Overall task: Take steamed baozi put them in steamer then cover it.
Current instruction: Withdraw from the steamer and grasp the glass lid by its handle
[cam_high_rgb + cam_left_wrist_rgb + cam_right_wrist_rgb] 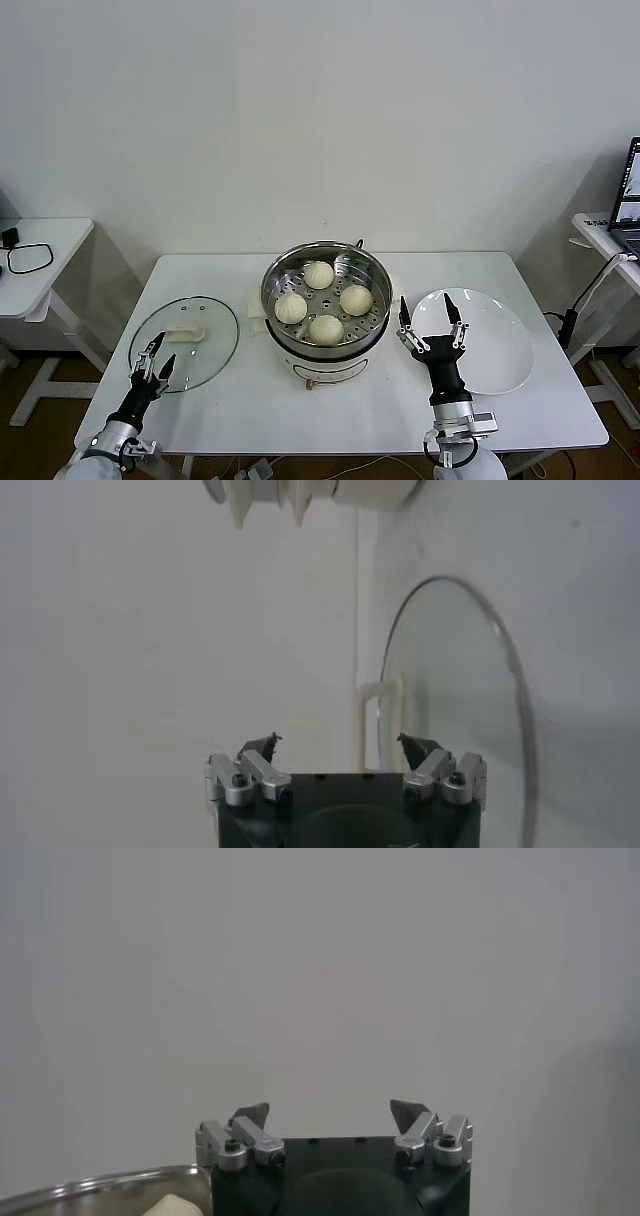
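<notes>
The round glass lid [210, 350] lies flat and is wider than the fingers, so my left gripper needs to grab the lid by its narrow white knob [184, 334] next.
Several cream-white steamed baozi [318, 274] lie on the perforated tray inside the uncovered steel steamer [270, 288] at the table's middle. The round glass lid [210, 350] with its white knob [190, 335] lies flat on the table left of the steamer. My left gripper [155, 362] hovers open and empty over the lid's near-left edge; in the left wrist view the left gripper [340, 745] points at the lid [450, 700] and its knob [375, 715]. My right gripper [432, 325] stands open and empty between the steamer and the plate. The right wrist view shows the right gripper [330, 1113], the steamer's rim [100, 1188] and one baozi [175, 1206].
An empty white plate [490, 350] lies right of the steamer, under and beside my right gripper. The white table [330, 410] has bare room along its front edge. A side table [40, 260] stands at the left, and another with a laptop [630, 200] at the right.
</notes>
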`<state>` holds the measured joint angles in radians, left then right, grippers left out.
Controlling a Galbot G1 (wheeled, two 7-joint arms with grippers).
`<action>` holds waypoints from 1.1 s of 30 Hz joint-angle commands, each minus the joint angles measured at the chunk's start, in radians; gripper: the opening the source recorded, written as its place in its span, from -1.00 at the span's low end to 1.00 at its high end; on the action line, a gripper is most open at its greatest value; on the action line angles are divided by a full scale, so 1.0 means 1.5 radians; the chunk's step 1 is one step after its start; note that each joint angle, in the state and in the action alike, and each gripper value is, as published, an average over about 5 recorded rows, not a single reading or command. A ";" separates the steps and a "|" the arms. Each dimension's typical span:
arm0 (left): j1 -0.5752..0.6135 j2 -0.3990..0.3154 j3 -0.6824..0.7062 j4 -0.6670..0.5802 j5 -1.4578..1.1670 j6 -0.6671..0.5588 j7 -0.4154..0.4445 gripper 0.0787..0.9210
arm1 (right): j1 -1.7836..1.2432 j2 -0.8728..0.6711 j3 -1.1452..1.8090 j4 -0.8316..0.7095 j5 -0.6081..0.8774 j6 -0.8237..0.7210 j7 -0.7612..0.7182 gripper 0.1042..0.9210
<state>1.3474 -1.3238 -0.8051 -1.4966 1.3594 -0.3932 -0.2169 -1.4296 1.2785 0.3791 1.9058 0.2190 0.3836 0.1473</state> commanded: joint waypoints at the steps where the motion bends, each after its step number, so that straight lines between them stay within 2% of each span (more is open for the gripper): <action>1: -0.058 0.004 0.006 0.035 0.022 0.012 0.009 0.77 | -0.004 0.001 -0.001 0.004 -0.008 -0.001 0.001 0.76; 15: -0.115 0.004 0.019 0.077 0.030 0.022 0.030 0.77 | -0.009 0.002 0.005 0.002 -0.018 0.000 -0.001 0.76; 33: -0.178 -0.003 0.030 0.145 0.064 0.024 0.027 0.77 | -0.007 0.004 0.009 -0.005 -0.023 0.001 -0.002 0.76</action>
<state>1.1311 -1.3270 -0.7651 -1.3249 1.4372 -0.3597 -0.1770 -1.4394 1.2841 0.3904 1.9028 0.1871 0.3834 0.1446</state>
